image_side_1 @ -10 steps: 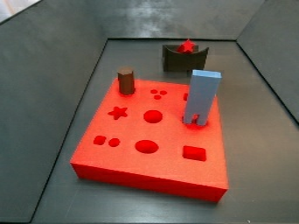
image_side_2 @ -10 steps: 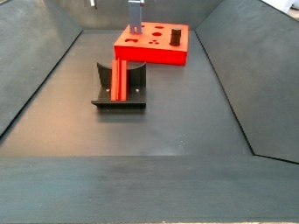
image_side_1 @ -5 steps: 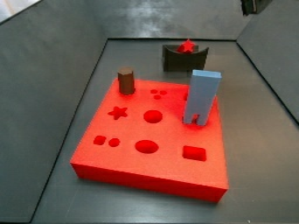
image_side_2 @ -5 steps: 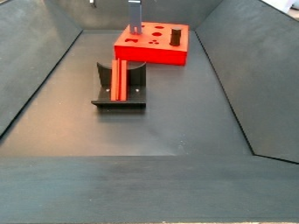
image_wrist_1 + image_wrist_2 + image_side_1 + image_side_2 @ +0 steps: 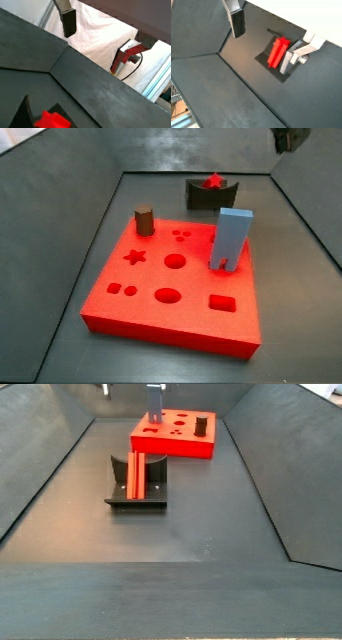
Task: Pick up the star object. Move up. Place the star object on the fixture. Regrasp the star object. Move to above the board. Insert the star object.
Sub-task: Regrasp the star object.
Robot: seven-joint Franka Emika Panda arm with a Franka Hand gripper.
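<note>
The robot's gripper needs to reach the peg and grip its opposite end, so that one star end stays free to go into the star hole.
The star object is a red peg lying lengthwise on the dark fixture, away from the board. In a side view its star end shows on top of the fixture, behind the red board. The gripper is high at the upper right edge of that view, above and apart from the fixture. In both wrist views the gripper is open and empty. Below it lie the peg and its star end.
On the board stand a brown cylinder peg and a tall light-blue post. The star hole is at the board's left. Sloping dark walls enclose the floor on all sides.
The gripper has come into a side view at the upper right corner and sits slightly lower now. The star object, fixture and board have not moved.
</note>
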